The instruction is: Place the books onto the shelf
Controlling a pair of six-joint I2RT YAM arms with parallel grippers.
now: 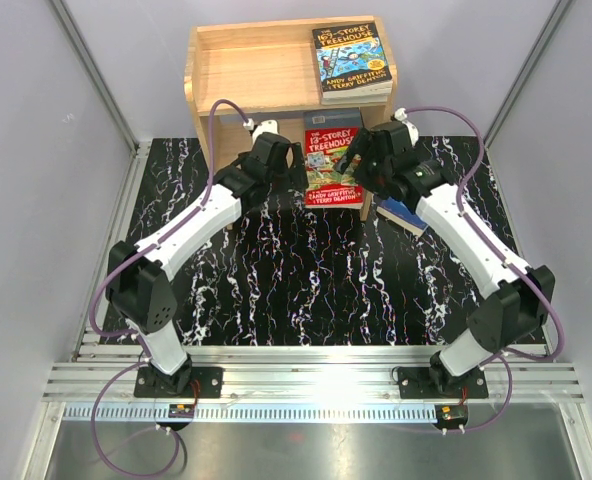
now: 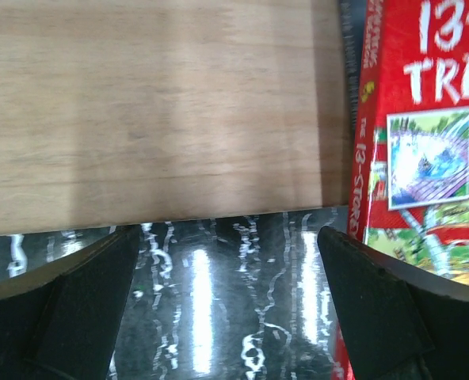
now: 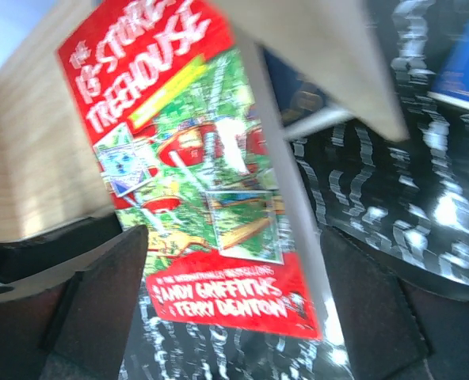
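I should next grab the red book with my right gripper by its open page edge, which leaves the spine free for my left gripper to shelve the book.
The light wood shelf stands at the back of the table. One of the books, with a blue cover, lies on its top at the right. A red "13-Storey Treehouse" book leans at the shelf's lower opening, its bottom edge on the black table. My right gripper is just right of it and open; in the right wrist view the red book shows between the spread fingers, untouched. My left gripper, open and empty, is just left of it, facing the shelf's wood with the red book at its right.
Another blue book lies on the black marbled table under my right arm, also seen as a blue book past the shelf's side panel. Grey walls close in the left and right sides.
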